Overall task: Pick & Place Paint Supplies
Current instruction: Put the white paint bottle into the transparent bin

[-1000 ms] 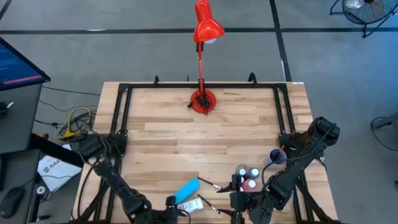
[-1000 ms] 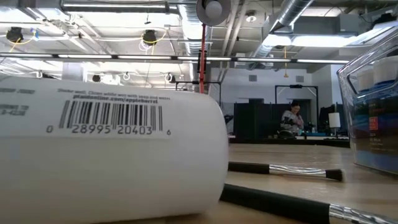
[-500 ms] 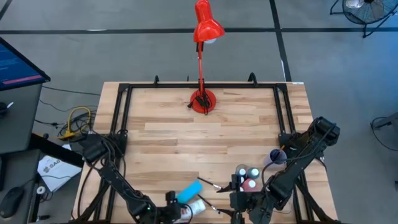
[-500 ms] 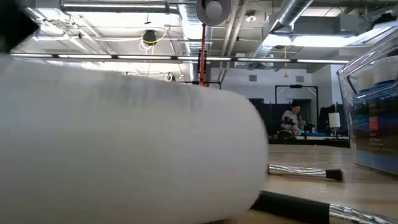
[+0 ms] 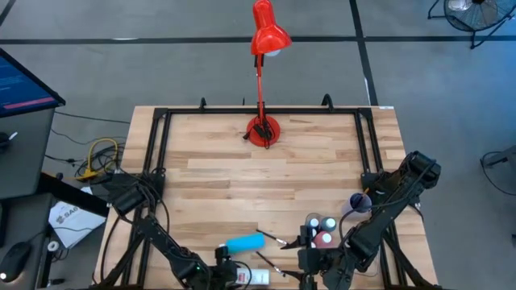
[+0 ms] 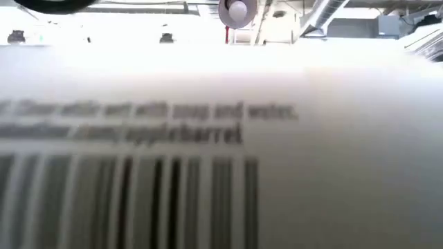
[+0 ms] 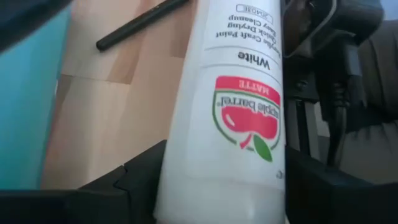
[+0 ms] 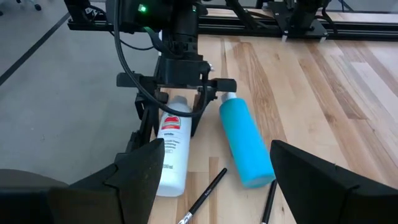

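My right gripper will grab the white bottle by its capless bottom end next, to put the bottle in the clear tray.
A white paint bottle lies on its side near the table's front edge and fills the low view. My left gripper stands over its cap end, open, one finger on each side. A blue bottle lies on its side just beyond it. Thin dark brushes lie on the wood nearby. My right gripper hangs open above the table at the near right, holding nothing. My left gripper straddles the white bottle near its cap end, slanting down from the table's near-left side, its fingers running along the bottle. Both fingers stand close against the bottle's sides; I cannot tell whether both touch. The bottle lies flat on the table.
A clear tray with small bottles stands by my right gripper, a lilac cup beyond it. A red desk lamp stands at the far middle. The table's middle is bare wood. Black rails line the sides.
My left gripper has come down over the white bottle and tipped further downward. The white bottle has shifted toward the table's near edge, close up to the low camera. The blue bottle has turned to lie more across the table.
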